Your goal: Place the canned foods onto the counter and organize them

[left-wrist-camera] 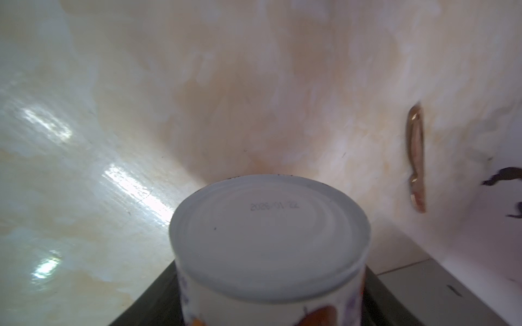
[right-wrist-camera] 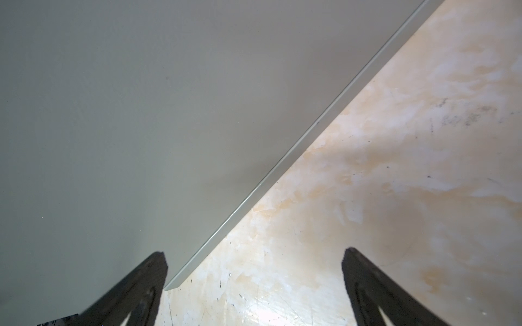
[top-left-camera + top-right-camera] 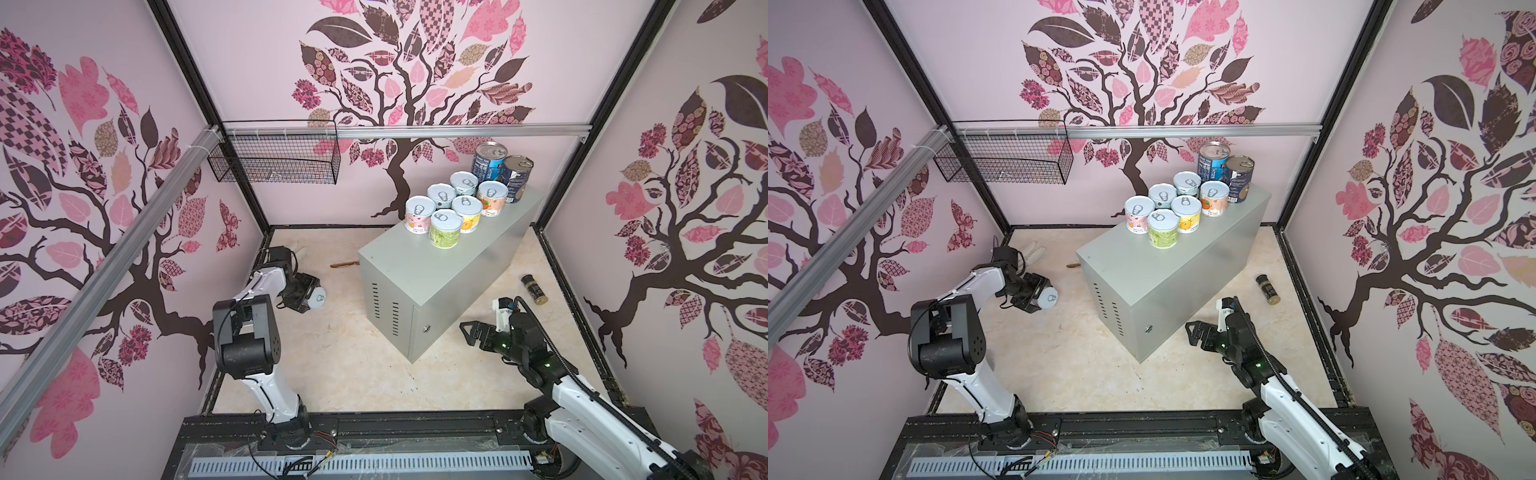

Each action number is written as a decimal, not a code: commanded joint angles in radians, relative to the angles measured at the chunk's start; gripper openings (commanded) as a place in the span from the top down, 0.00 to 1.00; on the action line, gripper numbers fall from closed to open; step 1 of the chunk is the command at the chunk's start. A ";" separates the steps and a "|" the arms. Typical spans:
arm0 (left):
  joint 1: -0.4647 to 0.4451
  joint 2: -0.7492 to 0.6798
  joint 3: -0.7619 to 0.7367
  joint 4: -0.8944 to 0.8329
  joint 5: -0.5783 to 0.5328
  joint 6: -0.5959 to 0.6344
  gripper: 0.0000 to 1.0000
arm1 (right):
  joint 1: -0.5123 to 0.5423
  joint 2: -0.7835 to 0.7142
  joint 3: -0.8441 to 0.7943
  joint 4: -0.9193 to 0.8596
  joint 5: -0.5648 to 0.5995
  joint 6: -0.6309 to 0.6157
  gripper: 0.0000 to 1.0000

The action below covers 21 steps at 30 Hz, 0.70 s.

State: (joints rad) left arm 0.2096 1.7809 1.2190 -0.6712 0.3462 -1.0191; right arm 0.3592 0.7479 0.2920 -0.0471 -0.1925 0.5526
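Note:
The short can, sideways above the floor, would fall if my left gripper opened now; I should move it about 9 cm outward first, then let go of it on the floor.
Several short canned foods with pastel labels (image 3: 444, 228) (image 3: 1163, 228) stand clustered on the far end of the counter (image 3: 415, 278) (image 3: 1142, 270), a grey metal cabinet. Two taller dark-labelled cans (image 3: 489, 162) (image 3: 1239, 178) stand behind them. My left gripper (image 3: 311, 296) (image 3: 1044, 297) is shut on another short can (image 3: 318, 297) (image 3: 1051, 298) (image 1: 268, 240), held on its side left of the counter, low over the floor. Its plain bottom faces the left wrist camera, with dark fingers (image 1: 152, 304) either side. My right gripper (image 3: 471, 332) (image 3: 1196, 332) (image 2: 254, 258) is open and empty by the counter's near right corner (image 2: 172, 285).
A small dark spice jar (image 3: 535, 289) (image 3: 1268, 289) lies on the floor right of the counter. A thin brown object (image 3: 344, 263) (image 1: 416, 158) lies on the floor left of it. A black wire basket (image 3: 274, 160) (image 3: 1005, 156) hangs on the back rail.

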 commanded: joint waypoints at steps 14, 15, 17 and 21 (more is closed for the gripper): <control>0.049 0.102 0.008 0.583 0.393 -0.650 0.58 | 0.007 0.114 0.055 -0.068 0.108 -0.034 0.00; 0.042 0.097 -0.014 0.632 0.384 -0.697 0.59 | 0.007 0.127 0.056 -0.069 0.112 -0.034 0.00; 0.033 0.097 -0.040 0.701 0.367 -0.761 0.59 | 0.007 0.148 0.059 -0.071 0.119 -0.033 0.00; 0.006 0.122 -0.062 0.843 0.386 -0.879 0.59 | 0.007 0.176 0.077 -0.096 0.135 -0.033 0.00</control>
State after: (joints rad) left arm 0.2382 1.9091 1.1873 -0.0357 0.6857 -1.7596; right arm 0.3592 0.9123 0.3214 -0.1116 -0.0891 0.5301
